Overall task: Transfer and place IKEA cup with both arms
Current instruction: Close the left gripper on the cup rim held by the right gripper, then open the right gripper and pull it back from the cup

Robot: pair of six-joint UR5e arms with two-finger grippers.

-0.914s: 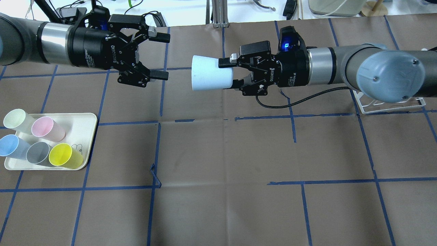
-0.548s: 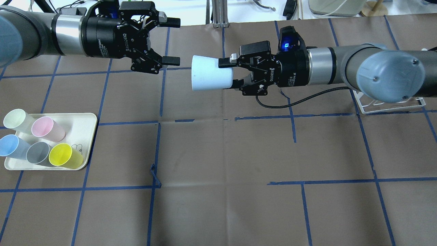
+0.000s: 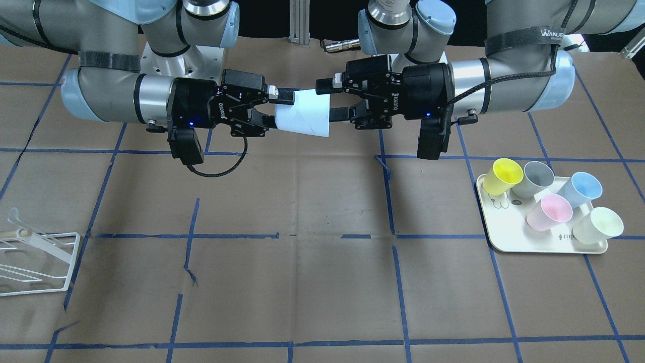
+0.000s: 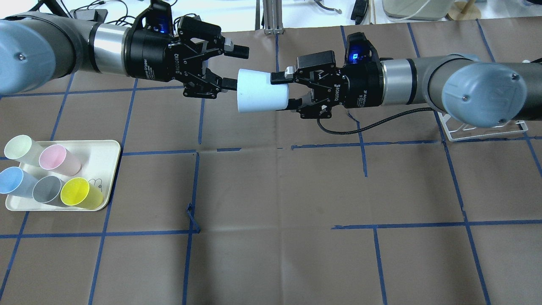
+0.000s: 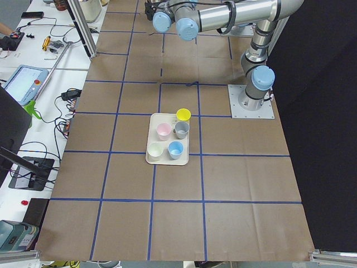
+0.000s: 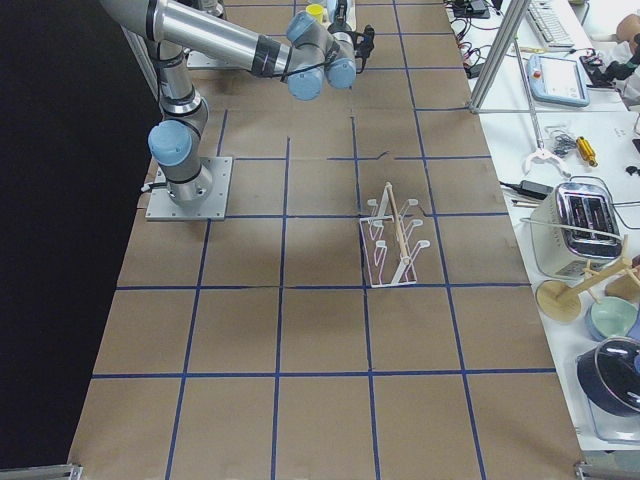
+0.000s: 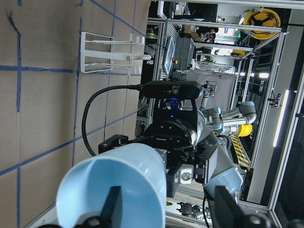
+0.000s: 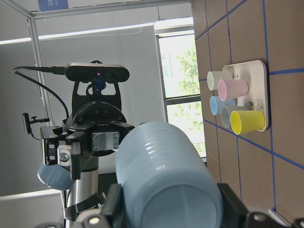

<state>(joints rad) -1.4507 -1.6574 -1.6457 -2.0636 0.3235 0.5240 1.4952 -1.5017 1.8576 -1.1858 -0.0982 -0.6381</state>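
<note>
My left gripper grabs the pale blue cup by its rim (image 3: pixel 328 114) (image 7: pixel 159 192) next, to take it over from my right gripper.
The pale blue IKEA cup (image 4: pixel 260 91) is held level in the air, mouth toward my left arm. My right gripper (image 4: pixel 283 90) is shut on its base end; it also shows in the front view (image 3: pixel 276 111) with the cup (image 3: pixel 305 118). My left gripper (image 4: pixel 237 67) is open at the cup's rim, apart from it. In the left wrist view, one finger (image 7: pixel 113 202) stands before the cup's open mouth (image 7: pixel 109 190) and the other outside the wall. The right wrist view shows the cup's base (image 8: pixel 164 175) between my fingers.
A white tray (image 4: pixel 103 148) at the table's left front holds several upright cups, among them a second blue cup (image 4: pixel 10 180), a pink cup (image 4: pixel 55 157) and a grey cup (image 4: pixel 47 189). A white wire rack (image 4: pixel 478 131) stands under my right arm.
My left gripper has moved right, from well left of the cup up to its rim, staying open. My right gripper and the cup have not moved.
</note>
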